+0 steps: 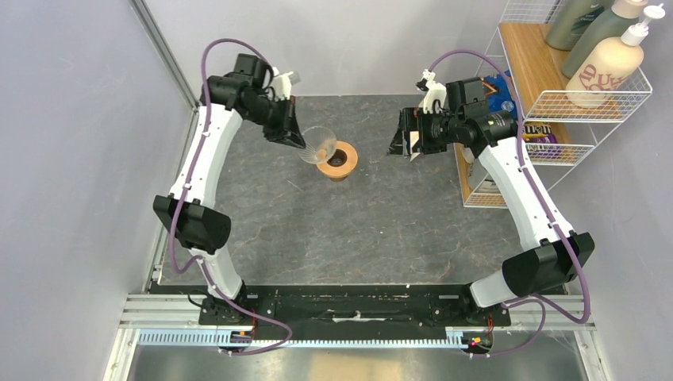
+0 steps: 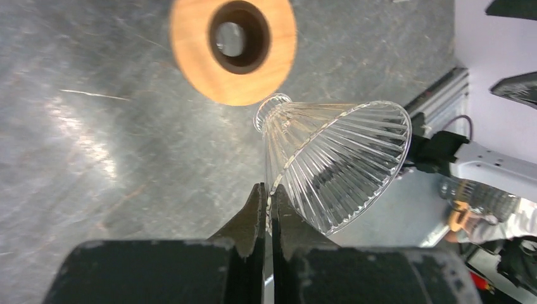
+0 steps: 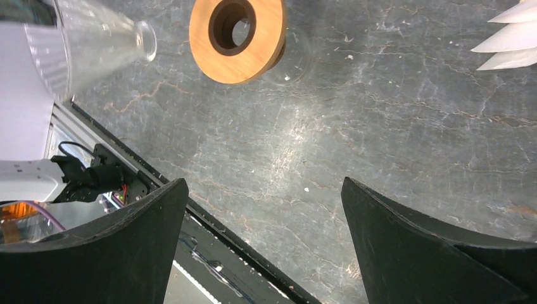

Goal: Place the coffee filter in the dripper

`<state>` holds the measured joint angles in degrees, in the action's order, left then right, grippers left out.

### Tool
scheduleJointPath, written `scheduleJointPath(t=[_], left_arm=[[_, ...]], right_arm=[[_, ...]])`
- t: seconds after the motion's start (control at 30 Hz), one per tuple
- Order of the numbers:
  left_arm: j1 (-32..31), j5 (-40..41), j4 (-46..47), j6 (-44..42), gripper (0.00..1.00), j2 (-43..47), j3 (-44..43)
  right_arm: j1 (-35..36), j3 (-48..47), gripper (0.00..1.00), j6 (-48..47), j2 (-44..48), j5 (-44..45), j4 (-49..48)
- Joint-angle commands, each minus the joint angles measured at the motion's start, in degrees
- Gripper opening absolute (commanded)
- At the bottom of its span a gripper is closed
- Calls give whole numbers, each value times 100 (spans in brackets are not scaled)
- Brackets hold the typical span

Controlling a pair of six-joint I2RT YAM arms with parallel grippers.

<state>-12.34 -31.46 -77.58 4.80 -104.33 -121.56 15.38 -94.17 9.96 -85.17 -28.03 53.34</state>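
My left gripper should keep hold of the cone from here, lower it about 8 cm and move it about 5 cm outward until its narrow tip is in the ring's hole. Beside the ring's outer edge, it's too early to let go, as the cone would miss.
The dripper is in two parts. Its clear ribbed glass cone (image 2: 342, 164) is tilted on its side in the air, and my left gripper (image 2: 269, 190) is shut on its rim. The orange-tan wooden ring collar (image 1: 337, 161) sits above the table on a clear glass base, just past the cone's narrow tip, apart from it. In the top view the cone (image 1: 317, 143) hangs left of the ring. My right gripper (image 3: 263, 196) is open and empty above the table, right of the ring (image 3: 237, 38). White pleated coffee filter paper (image 3: 513, 38) shows at the upper right edge of the right wrist view.
A white wire shelf (image 1: 555, 103) with bottles and snack packs stands at the back right, close behind the right arm. A grey wall runs along the left. The black and metal rail (image 1: 357, 309) lines the near edge.
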Motion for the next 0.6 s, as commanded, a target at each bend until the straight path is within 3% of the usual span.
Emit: scheduleJointPath(t=[0.0, 0.27, 0.57], left_arm=[[-353, 86, 146, 1274, 2, -115, -200], [-664, 539, 49, 1548, 2, -940, -1070], [-664, 431, 22, 1678, 2, -1363, -1153]], right_arm=[[9, -107, 99, 122, 178, 297, -250], [7, -133, 99, 258, 134, 178, -285], [9, -197, 99, 287, 20, 121, -340]])
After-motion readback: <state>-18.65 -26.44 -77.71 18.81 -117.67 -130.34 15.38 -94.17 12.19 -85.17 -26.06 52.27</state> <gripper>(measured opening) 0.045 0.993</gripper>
